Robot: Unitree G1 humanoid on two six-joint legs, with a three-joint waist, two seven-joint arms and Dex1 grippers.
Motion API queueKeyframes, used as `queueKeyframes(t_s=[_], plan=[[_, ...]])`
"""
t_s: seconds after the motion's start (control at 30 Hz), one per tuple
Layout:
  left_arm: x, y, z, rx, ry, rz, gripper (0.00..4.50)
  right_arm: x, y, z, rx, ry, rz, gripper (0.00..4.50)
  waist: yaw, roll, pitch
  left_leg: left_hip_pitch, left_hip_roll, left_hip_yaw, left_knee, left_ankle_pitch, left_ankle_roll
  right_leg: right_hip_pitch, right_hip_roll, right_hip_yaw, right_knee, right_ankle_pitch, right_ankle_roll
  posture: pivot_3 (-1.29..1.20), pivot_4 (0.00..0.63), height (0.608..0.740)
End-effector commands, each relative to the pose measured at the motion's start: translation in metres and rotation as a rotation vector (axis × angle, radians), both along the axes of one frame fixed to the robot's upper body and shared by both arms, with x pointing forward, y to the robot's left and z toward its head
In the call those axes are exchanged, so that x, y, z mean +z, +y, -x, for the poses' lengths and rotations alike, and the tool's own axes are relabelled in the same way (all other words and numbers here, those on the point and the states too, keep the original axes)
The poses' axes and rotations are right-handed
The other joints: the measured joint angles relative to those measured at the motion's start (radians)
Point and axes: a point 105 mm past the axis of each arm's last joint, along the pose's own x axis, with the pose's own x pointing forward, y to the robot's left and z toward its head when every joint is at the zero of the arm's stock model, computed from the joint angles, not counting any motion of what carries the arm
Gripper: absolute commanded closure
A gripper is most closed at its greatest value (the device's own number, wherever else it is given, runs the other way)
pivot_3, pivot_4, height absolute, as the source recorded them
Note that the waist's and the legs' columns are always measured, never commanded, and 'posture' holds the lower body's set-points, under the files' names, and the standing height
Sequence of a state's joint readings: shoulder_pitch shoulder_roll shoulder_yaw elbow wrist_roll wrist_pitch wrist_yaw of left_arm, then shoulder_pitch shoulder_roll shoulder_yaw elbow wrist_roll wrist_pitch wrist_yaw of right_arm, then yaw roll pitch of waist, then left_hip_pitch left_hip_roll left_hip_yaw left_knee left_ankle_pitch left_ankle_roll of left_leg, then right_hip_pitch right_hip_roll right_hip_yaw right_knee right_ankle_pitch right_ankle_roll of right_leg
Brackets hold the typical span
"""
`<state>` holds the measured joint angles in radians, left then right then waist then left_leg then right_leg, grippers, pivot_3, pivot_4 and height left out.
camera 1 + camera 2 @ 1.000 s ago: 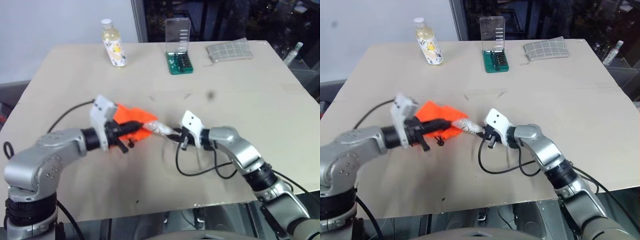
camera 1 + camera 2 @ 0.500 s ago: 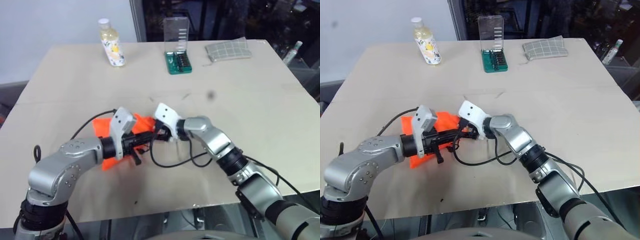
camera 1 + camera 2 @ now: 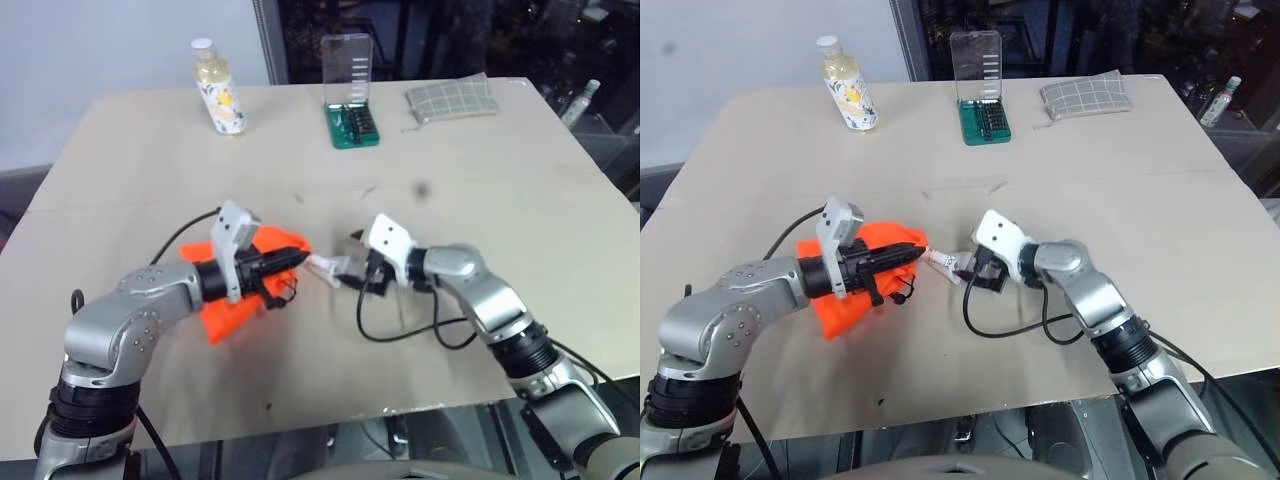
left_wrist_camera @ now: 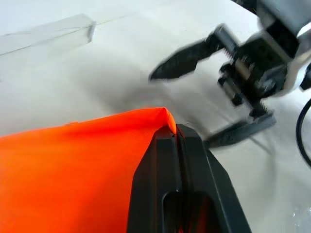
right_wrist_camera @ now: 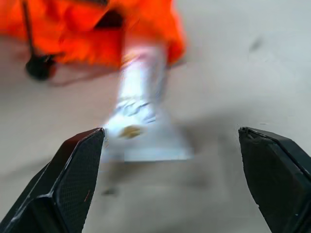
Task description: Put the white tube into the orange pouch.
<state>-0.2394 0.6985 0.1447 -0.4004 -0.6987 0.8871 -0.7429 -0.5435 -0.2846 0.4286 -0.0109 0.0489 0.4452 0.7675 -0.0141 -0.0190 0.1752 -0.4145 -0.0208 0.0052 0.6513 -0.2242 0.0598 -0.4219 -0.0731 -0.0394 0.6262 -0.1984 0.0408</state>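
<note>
My right gripper needs to slide the white tube into the orange pouch point(image 3: 225, 303), so it should next grab the tube by its flat crimped end point(image 3: 341, 274).
The orange pouch point(image 3: 225, 303) lies on the table at the left, and my left gripper point(image 3: 283, 260) is shut on the edge of its mouth point(image 4: 163, 116). The white tube point(image 3: 322, 267) lies with one end in the pouch mouth and its flat crimped end point(image 5: 146, 150) pointing out toward my right gripper. My right gripper point(image 3: 350, 270) stands open just right of the tube, its fingers point(image 5: 73, 184) either side of the crimped end and apart from it. How far the tube reaches inside is hidden by the fabric point(image 5: 121, 29).
A yellowish bottle point(image 3: 220, 88), a green bit case with a clear lid point(image 3: 356, 120) and a grey checked cloth point(image 3: 452, 98) stand along the table's far edge. Black cables point(image 3: 400, 325) loop under my right wrist. The table's near edge point(image 3: 330, 425) is close.
My right gripper pushed the tube into the pouch mouth, opened, let go and drew back to the right. The left gripper kept its hold on the pouch.
</note>
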Motion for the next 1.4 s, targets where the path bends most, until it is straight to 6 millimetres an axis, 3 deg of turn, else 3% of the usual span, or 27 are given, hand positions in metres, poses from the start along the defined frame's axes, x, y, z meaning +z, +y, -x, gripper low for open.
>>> queueKeyframes(t_s=[0.03, 0.17, 0.2, 0.27, 0.33, 0.37, 0.43, 0.53, 0.83, 1.13, 1.4], plan=[[0.013, -0.001, -0.002, -0.019, -0.058, -0.014, 4.50, 0.000, 0.012, -0.001, -0.002, -0.003, -0.015, 0.05, 0.001, 0.000, 0.000, 0.000, 0.000, 0.000, 0.000, 0.000, 0.000, 0.000, 0.000, 0.000, 0.000, 0.000, 0.000, 0.00, 0.150, 0.740], [0.014, -0.001, -0.001, -0.018, -0.064, -0.022, 4.50, -0.009, 0.012, -0.003, -0.001, -0.038, 0.039, 0.05, 0.006, 0.000, 0.000, 0.000, -0.001, 0.000, 0.001, 0.000, 0.000, 0.000, -0.001, 0.000, 0.000, 0.001, -0.001, 0.00, 0.150, 0.740], [0.014, -0.001, 0.000, -0.020, -0.068, -0.028, 4.50, -0.011, 0.012, -0.005, -0.004, -0.044, 0.052, 0.28, 0.006, 0.000, 0.000, 0.000, -0.001, 0.000, 0.001, 0.000, 0.000, 0.000, -0.001, 0.000, 0.000, 0.001, -0.001, 0.00, 0.150, 0.740], [0.013, -0.002, 0.002, -0.025, -0.071, -0.039, 4.50, -0.012, 0.013, -0.008, 0.006, -0.060, 0.070, 0.89, 0.003, 0.000, 0.000, 0.000, -0.001, 0.000, 0.001, 0.000, 0.000, 0.000, -0.001, 0.000, 0.000, 0.001, -0.001, 0.00, 0.150, 0.740], [0.012, -0.002, 0.004, -0.031, -0.075, -0.052, 4.50, -0.009, 0.015, -0.014, 0.012, -0.101, 0.090, 1.80, 0.002, 0.000, 0.000, 0.000, -0.001, 0.000, 0.001, 0.000, 0.000, 0.000, 0.000, 0.000, 0.000, 0.001, -0.001, 0.00, 0.150, 0.740], [0.012, -0.002, 0.004, -0.034, -0.076, -0.056, 4.50, -0.006, 0.017, -0.017, 0.019, -0.123, 0.094, 2.44, 0.002, 0.000, 0.000, 0.000, 0.000, 0.000, 0.001, 0.000, -0.001, 0.000, 0.000, 0.000, 0.000, 0.001, -0.001, 0.00, 0.150, 0.740], [0.012, -0.003, 0.005, -0.045, -0.082, -0.064, 4.50, 0.003, 0.020, -0.021, 0.031, -0.161, 0.092, 3.03, 0.002, 0.000, 0.000, 0.000, 0.000, 0.000, 0.001, 0.001, -0.001, 0.000, 0.001, 0.000, 0.000, 0.001, -0.001, 0.00, 0.150, 0.740], [0.014, -0.006, 0.006, -0.059, -0.092, -0.065, 4.50, 0.017, 0.023, -0.026, 0.058, -0.224, 0.096, 4.33, 0.002, 0.000, 0.000, 0.000, 0.000, 0.000, 0.001, 0.001, -0.001, 0.000, 0.001, 0.000, 0.000, 0.001, -0.002, 0.00, 0.150, 0.740], [0.029, -0.010, 0.005, -0.152, -0.140, -0.057, 4.50, 0.053, 0.043, -0.020, 0.241, -0.444, 0.085, 4.42, 0.001, 0.000, 0.000, -0.001, 0.000, 0.001, 0.000, 0.001, -0.001, -0.002, 0.001, 0.000, 0.000, 0.001, -0.002, 0.00, 0.150, 0.740], [0.042, -0.002, -0.005, -0.215, -0.190, -0.072, 4.50, 0.064, -0.004, -0.030, 0.196, -0.518, 0.168, 4.42, 0.004, 0.000, 0.000, -0.001, 0.000, 0.002, 0.000, 0.001, -0.001, -0.002, 0.001, -0.001, 0.000, 0.001, -0.002, 0.00, 0.150, 0.740], [0.057, -0.021, -0.011, -0.373, -0.264, -0.081, 4.50, 0.074, -0.053, -0.027, 0.113, -0.545, 0.249, 4.42, 0.008, 0.000, 0.001, -0.001, 0.000, 0.003, 0.000, 0.001, -0.001, -0.002, 0.001, -0.001, 0.000, 0.001, -0.002, 0.00, 0.150, 0.740]])
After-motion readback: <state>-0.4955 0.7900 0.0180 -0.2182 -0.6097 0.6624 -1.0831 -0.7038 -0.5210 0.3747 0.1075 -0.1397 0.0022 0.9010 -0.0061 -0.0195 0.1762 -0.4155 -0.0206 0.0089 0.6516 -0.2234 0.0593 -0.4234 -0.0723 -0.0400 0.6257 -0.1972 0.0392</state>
